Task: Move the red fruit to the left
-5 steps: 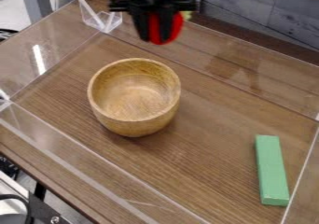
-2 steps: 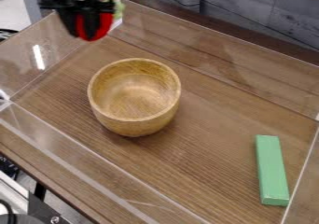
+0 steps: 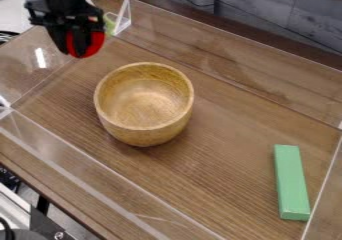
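The red fruit's lower edge (image 3: pixel 86 54) is above the wooden table, so my gripper must keep holding the fruit and should lower it about 4 cm first, then let go once it is on the tabletop.
The red fruit (image 3: pixel 83 41) is a small bright red toy held between the black fingers of my gripper (image 3: pixel 78 36) at the upper left of the camera view. It hangs above the wooden tabletop, to the upper left of the wooden bowl (image 3: pixel 144 104) and apart from it. The gripper points down and is shut on the fruit; its fingers hide the fruit's top.
A flat green block (image 3: pixel 290 181) lies at the lower right. Clear plastic walls (image 3: pixel 54 59) ring the wooden table (image 3: pixel 227 94), with the left wall close beside the gripper. The bowl stands empty in the middle left.
My gripper has carried the red fruit leftward from the top centre to the upper left and sunk lower. Bowl and green block have not moved.
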`<state>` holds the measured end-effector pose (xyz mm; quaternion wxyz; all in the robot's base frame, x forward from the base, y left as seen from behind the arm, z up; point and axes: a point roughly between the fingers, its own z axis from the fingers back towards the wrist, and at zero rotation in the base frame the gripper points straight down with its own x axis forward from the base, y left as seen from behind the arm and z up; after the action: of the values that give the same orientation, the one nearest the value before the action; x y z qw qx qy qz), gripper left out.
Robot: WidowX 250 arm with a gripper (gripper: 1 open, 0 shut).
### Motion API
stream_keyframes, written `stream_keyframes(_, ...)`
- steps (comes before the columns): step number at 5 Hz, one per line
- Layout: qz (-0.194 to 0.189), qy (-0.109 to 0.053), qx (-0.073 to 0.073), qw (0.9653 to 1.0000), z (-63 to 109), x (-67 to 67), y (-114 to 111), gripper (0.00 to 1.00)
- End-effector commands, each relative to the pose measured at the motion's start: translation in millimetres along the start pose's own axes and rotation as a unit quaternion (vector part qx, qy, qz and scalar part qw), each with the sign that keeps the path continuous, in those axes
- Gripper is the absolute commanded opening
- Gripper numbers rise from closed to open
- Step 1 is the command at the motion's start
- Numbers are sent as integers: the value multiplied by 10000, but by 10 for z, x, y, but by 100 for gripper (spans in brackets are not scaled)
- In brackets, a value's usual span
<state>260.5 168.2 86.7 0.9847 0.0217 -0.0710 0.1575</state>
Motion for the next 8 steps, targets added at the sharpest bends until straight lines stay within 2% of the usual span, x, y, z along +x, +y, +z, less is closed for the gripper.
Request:
stream_keyframes(1, -312, -252, 88, 9992, -6, 187, 87, 0)
stream_keyframes(2, -585, -232, 89, 9980, -124, 282, 135, 0)
stream_keyframes(4, -528, -151, 175, 9983, -206, 334, 245, 0)
stream_keyframes(6, -645, -66, 227, 9976, -321, 481, 328, 0)
stream_keyframes(7, -734, -22, 227, 9970, -418, 474, 340, 100)
stream_keyframes(8, -810, 20, 199, 9965, -475, 451, 345, 100)
